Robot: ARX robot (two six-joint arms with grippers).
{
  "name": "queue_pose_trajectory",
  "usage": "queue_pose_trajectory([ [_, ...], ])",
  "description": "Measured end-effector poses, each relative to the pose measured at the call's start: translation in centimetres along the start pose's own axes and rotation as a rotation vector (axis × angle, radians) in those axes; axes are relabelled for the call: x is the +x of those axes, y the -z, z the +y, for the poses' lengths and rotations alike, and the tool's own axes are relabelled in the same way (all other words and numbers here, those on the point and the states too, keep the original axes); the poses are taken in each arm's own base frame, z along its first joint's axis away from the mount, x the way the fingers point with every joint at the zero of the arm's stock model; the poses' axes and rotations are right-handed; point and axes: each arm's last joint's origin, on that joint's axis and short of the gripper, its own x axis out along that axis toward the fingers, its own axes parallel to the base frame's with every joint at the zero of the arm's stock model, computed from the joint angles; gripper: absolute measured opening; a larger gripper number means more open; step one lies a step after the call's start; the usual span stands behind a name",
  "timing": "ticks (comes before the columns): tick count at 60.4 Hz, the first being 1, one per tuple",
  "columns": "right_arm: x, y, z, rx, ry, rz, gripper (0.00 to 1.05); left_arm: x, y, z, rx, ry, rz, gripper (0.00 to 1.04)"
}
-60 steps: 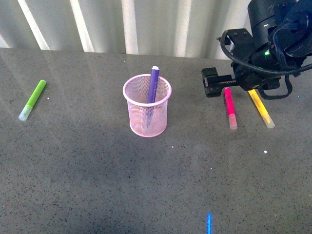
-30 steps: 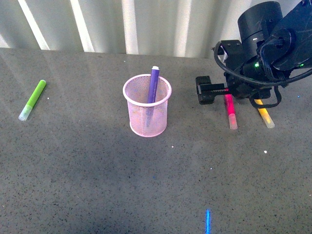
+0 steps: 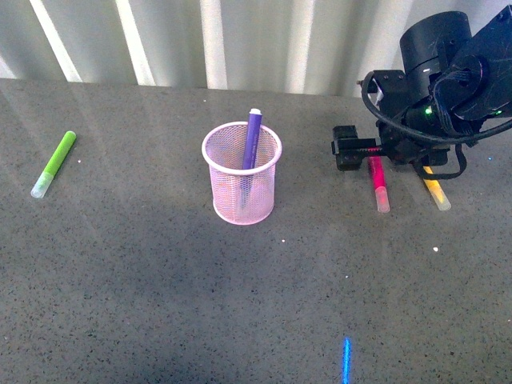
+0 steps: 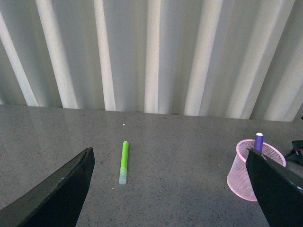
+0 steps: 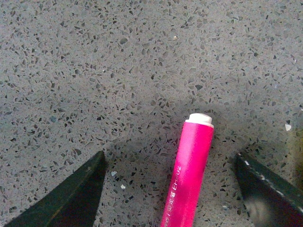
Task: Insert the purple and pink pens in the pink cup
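Note:
My right gripper next grabs the pink pen by its white-tipped end (image 5: 197,128), so its clear end can enter the pink cup.
The pink mesh cup (image 3: 241,174) stands mid-table with the purple pen (image 3: 252,138) upright inside it; both also show in the left wrist view, cup (image 4: 246,165) and pen (image 4: 258,140). The pink pen (image 3: 378,182) lies flat on the table at the right. My right gripper (image 3: 370,154) is open and low over the pen's far end. In the right wrist view the pink pen (image 5: 189,172) lies between the spread fingers, touching neither. My left gripper (image 4: 177,198) is open and empty, out of the front view.
A yellow marker (image 3: 434,190) lies just right of the pink pen, partly under my right arm. A lime-green marker (image 3: 54,163) lies at the far left, also in the left wrist view (image 4: 124,161). A corrugated white wall runs along the table's back.
My right gripper swung left and down over the pink pen's far end, then shifted slightly back to the right. The pens and cup have not moved.

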Motion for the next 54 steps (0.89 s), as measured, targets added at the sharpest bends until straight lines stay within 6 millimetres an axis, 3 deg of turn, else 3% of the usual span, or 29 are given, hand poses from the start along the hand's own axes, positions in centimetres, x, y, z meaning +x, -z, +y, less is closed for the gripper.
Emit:
queue_pose_trajectory([
  [27, 0.2, 0.4, -0.9, 0.051, -0.052, -0.060, 0.15, 0.0, 0.0, 0.0, 0.000, 0.000, 0.000, 0.98],
  [43, -1.6, 0.7, -1.0, 0.053, -0.152, -0.251, 0.12, 0.0, 0.0, 0.0, 0.000, 0.000, 0.000, 0.98],
  [54, -6.5, -1.6, 1.6, -0.125, -0.260, -0.573, 0.12, 0.0, 0.0, 0.0, 0.000, 0.000, 0.000, 0.98],
])
